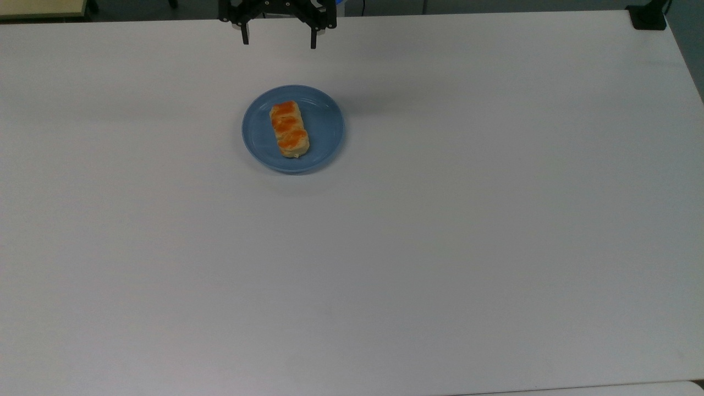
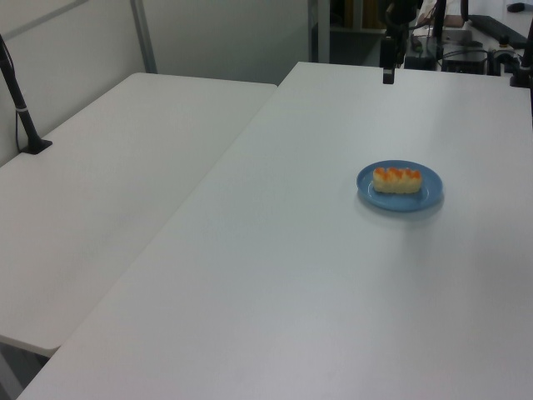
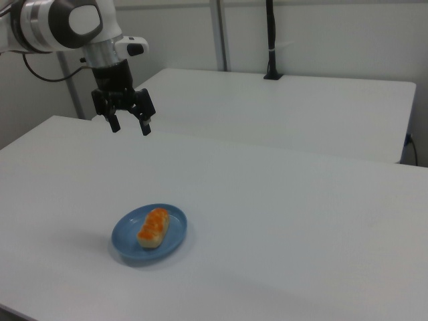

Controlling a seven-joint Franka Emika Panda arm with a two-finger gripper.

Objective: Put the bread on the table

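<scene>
I will next grab the bread by its long pale sides to move it off the blue plate and onto the table.
The bread, a small pale loaf with orange-brown glazed bumps, lies on a round blue plate on the white table. My gripper hangs high above the table near its far edge in the top view, well apart from the plate. Its two black fingers are spread wide with nothing between them.
A second white table stands alongside, with a black post clamped to it. A black mount sits at the table's corner on the top view's right. Desk clutter and cables lie beyond the table.
</scene>
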